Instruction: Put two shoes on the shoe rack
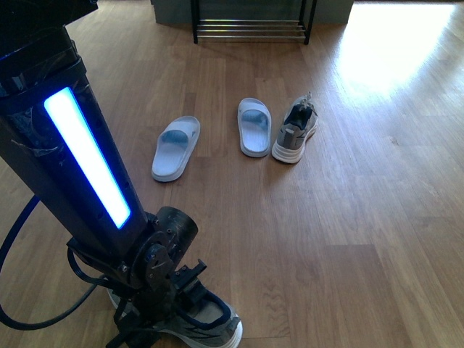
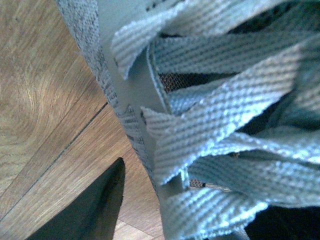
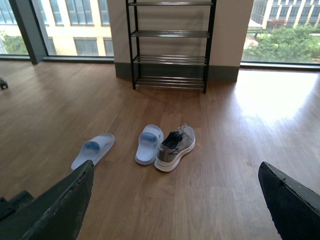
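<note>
The grey knit sneaker needs to go on the rack, so my left gripper needs to grab it by its laced middle (image 2: 220,115) next.
One grey sneaker (image 1: 214,324) lies at the near edge of the floor, under my left gripper (image 1: 187,291). In the left wrist view its pale laces (image 2: 220,115) and grey knit side fill the picture. My left gripper (image 2: 190,220) is open and low over it, with one dark finger (image 2: 95,210) beside the shoe's side. The other sneaker (image 1: 295,132) (image 3: 175,147) stands farther off on the floor. The black shoe rack (image 1: 250,29) (image 3: 170,45) stands against the far wall. My right gripper (image 3: 175,200) hangs open and holds nothing, well short of that sneaker.
Two pale blue slippers (image 1: 176,147) (image 1: 254,126) lie left of the far sneaker, one right beside it. In the right wrist view they show as slippers (image 3: 93,150) (image 3: 149,144). Wooden floor (image 1: 362,232) stretches to the rack; windows flank the wall behind.
</note>
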